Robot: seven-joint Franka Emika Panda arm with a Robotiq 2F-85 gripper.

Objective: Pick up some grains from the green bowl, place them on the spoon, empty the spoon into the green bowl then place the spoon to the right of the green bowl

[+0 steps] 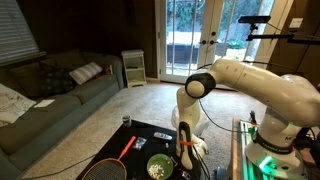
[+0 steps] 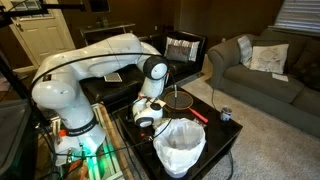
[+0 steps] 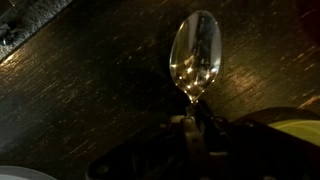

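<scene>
Flat, empty wood lies below the spoon [image 3: 195, 55], beside the green bowl, so it is time to open my gripper now. The spoon would land on the tabletop.
In the wrist view a shiny metal spoon [image 3: 195, 55] points away from me over the dark wooden table, its handle running back between my fingers. My gripper [image 3: 195, 128] is shut on the spoon's handle. I see only bright glints in the spoon's bowl and cannot tell whether grains lie in it. A yellow-green edge of the green bowl [image 3: 300, 130] shows at the lower right. In an exterior view the green bowl [image 1: 158, 166] sits on the table with whitish grains [image 1: 156, 169] inside, and my gripper [image 1: 186, 142] hangs just beside it. The gripper also shows in an exterior view [image 2: 148, 116].
A white bin-like container [image 2: 180, 146] stands at the table's near edge, hiding the bowl there. A red-handled racket [image 1: 122, 152] lies on the table. A small cup [image 2: 226, 114] and a red object [image 2: 198, 113] sit farther along. A sofa [image 1: 50, 100] stands nearby.
</scene>
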